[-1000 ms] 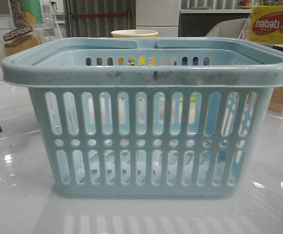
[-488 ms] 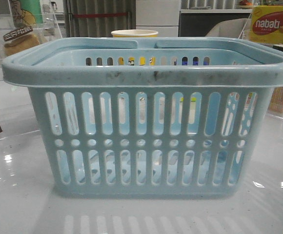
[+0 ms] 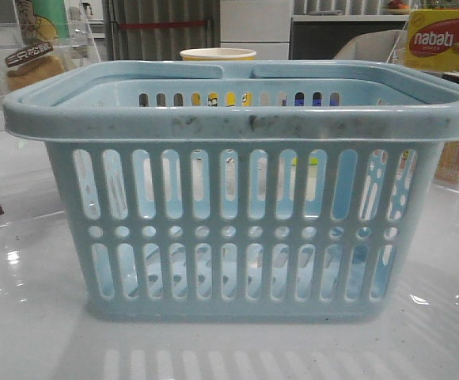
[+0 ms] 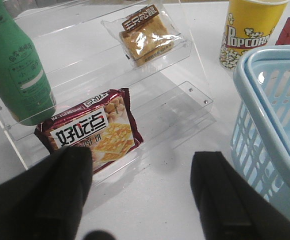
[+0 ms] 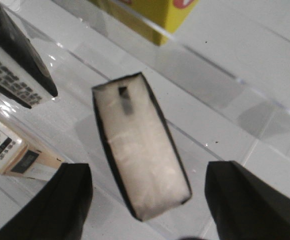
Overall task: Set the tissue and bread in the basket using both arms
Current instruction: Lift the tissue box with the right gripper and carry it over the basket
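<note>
My right gripper should close, because the packet's near end (image 5: 157, 197) is between both my fingers. Closing now would hold the packet.
The pale blue-grey basket (image 3: 237, 198) stands in the middle of the front view, and its corner shows in the left wrist view (image 4: 270, 115). The bread (image 4: 145, 36), a golden-brown loaf in clear wrap, lies on the upper step of a clear shelf; it also shows in the front view (image 3: 32, 67). My left gripper (image 4: 142, 192) is open and empty over the bare table, short of the shelf. The tissue (image 5: 140, 145), a black-edged packet with a white face, lies on a clear shelf. My right gripper (image 5: 147, 200) is open, and the packet's near end lies between the fingers without touching them.
On the left shelf are a green bottle (image 4: 17, 70) and a red cracker packet (image 4: 92, 132). A popcorn cup (image 4: 247, 32) stands behind the basket. Near the tissue are a second dark packet (image 5: 15, 65), a beige box (image 5: 7, 150) and a yellow box (image 5: 150, 15).
Nothing has moved in the front view; only small glints on the table at the right have faded.
</note>
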